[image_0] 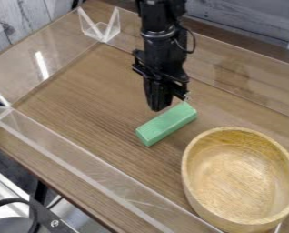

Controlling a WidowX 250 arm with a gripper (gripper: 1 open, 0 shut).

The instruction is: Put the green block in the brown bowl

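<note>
My gripper needs to open again next, then go down to grab the block's sides, because it is shut above the green block (166,125) beside the brown bowl (241,176).
The green block (166,125) lies flat on the wooden table, its long side running diagonally, just left of the brown bowl (241,176). The bowl sits at the lower right and holds nothing. My black gripper (163,106) points straight down over the block's far end. Its fingertips are pressed together just above the block's top face, and nothing is held between them. The block is fully visible apart from the far edge behind the fingertips.
Clear acrylic walls (38,136) fence the table along the left and front edges. A clear acrylic stand (101,25) sits at the back left. Cables (20,218) lie off the table at the lower left corner.
</note>
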